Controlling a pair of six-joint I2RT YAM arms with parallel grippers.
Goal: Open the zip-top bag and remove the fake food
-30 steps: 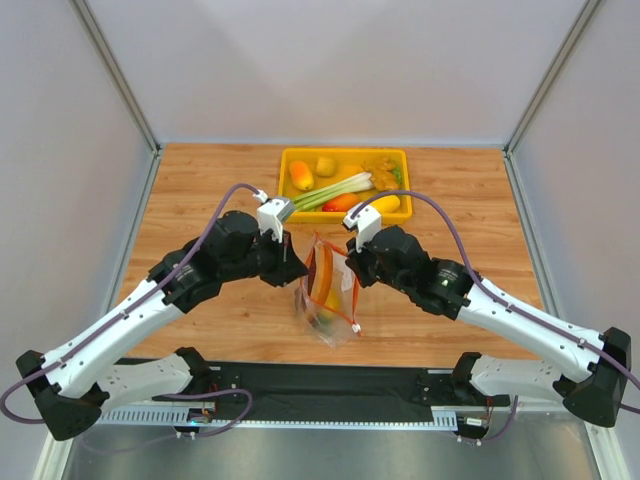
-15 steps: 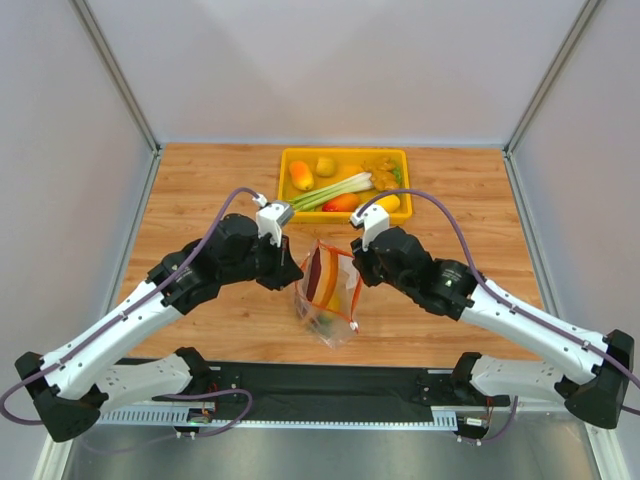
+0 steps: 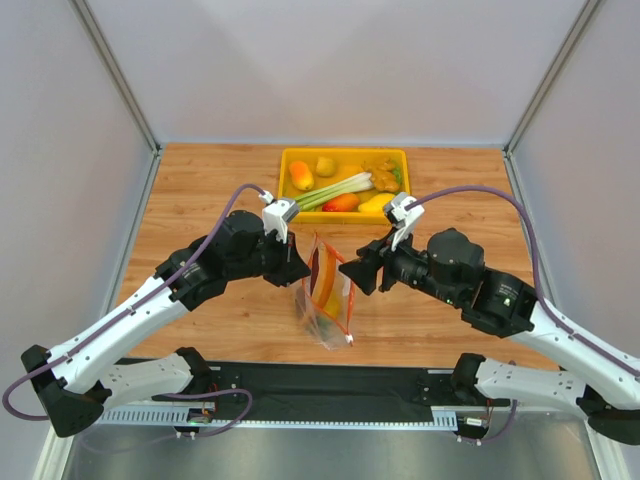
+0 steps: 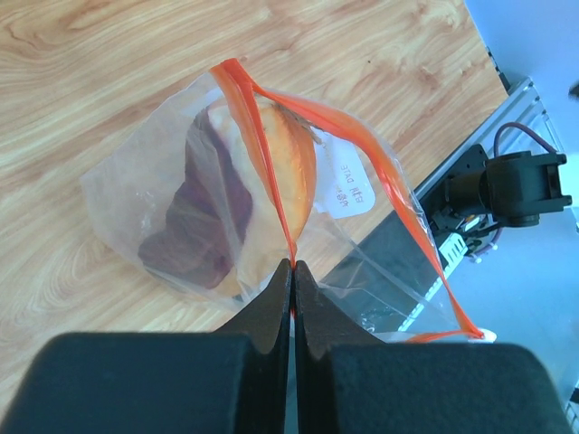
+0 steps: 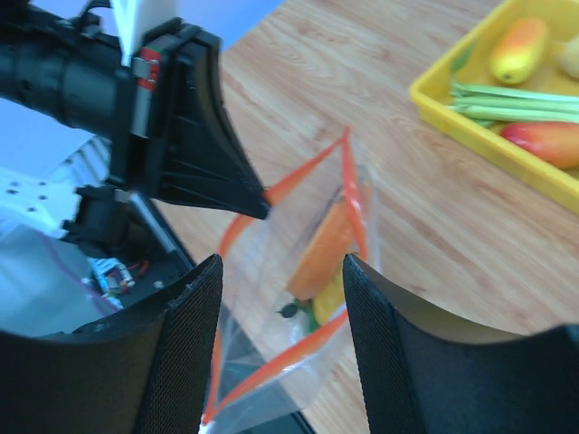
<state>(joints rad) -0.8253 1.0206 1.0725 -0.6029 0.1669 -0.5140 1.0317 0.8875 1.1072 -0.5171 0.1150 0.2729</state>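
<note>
My right gripper grips the orange piece [image 3: 325, 279] next by its side facing the bag's opening, to take that piece out of the bag.
The zip-top bag [image 3: 326, 300] stands at the table's middle with its orange-edged mouth pulled open. My left gripper [image 3: 303, 272] is shut on the left side of the zip strip [image 4: 262, 154], its tips [image 4: 292, 267] pinching the strip. The fake food lies inside: a dark maroon slice [image 4: 204, 217], an orange piece [image 5: 326, 249] and a yellow bit [image 5: 333, 294]. My right gripper [image 5: 282, 262] hangs open just right of the bag's mouth [image 3: 357, 278], with nothing between its fingers. The white slider tab [image 3: 349, 341] sits at the strip's near end.
A yellow tray [image 3: 345, 152] at the back middle holds a green-and-white leek [image 3: 335, 190] and other toy produce. The black rail of the arm bases [image 3: 330, 385] runs along the near edge, just below the bag.
My right gripper has opened, let go of the bag's right lip and drawn back to the right. The left gripper keeps its hold and the bag's mouth stays open.
</note>
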